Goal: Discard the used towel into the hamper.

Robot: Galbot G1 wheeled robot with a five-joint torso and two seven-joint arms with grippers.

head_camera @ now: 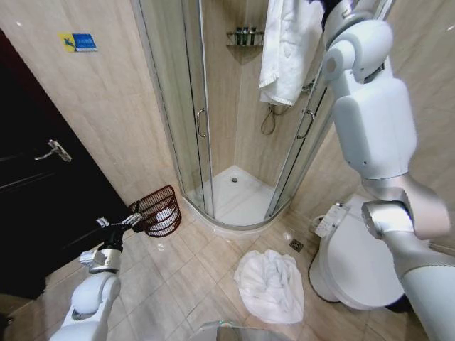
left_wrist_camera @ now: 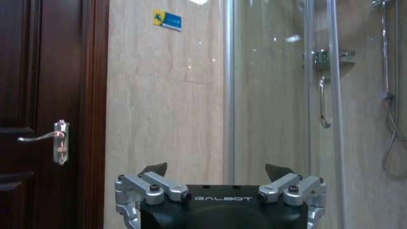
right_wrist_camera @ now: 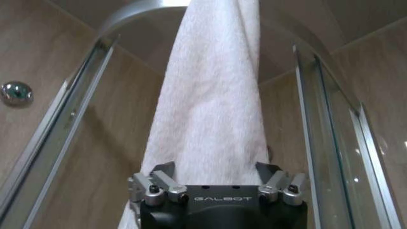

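Note:
The right gripper grabs the white towel by its hanging part (head_camera: 307, 8), well below the top rail, next, to discard the towel into the hamper (head_camera: 158, 209).
A white towel (head_camera: 288, 50) hangs over the top of the shower enclosure. My right arm is raised to it, and my right gripper (right_wrist_camera: 216, 166) is open with the hanging towel (right_wrist_camera: 213, 105) between its fingers. The hamper (head_camera: 158, 209), a dark reddish-brown openwork basket with something white inside, stands on the floor by the shower's left edge. My left gripper (head_camera: 119, 221) hangs low just left of the hamper, open and empty; the left wrist view shows the left gripper (left_wrist_camera: 218, 168) facing the wall. A second white towel (head_camera: 270, 284) lies crumpled on the floor tiles.
The glass shower enclosure (head_camera: 195, 106) stands straight ahead with its white tray (head_camera: 238, 199). A toilet (head_camera: 362, 263) is at the right. A dark wooden door (head_camera: 35, 185) with a lever handle (left_wrist_camera: 54, 140) is at the left. Bare tiles lie between hamper and floor towel.

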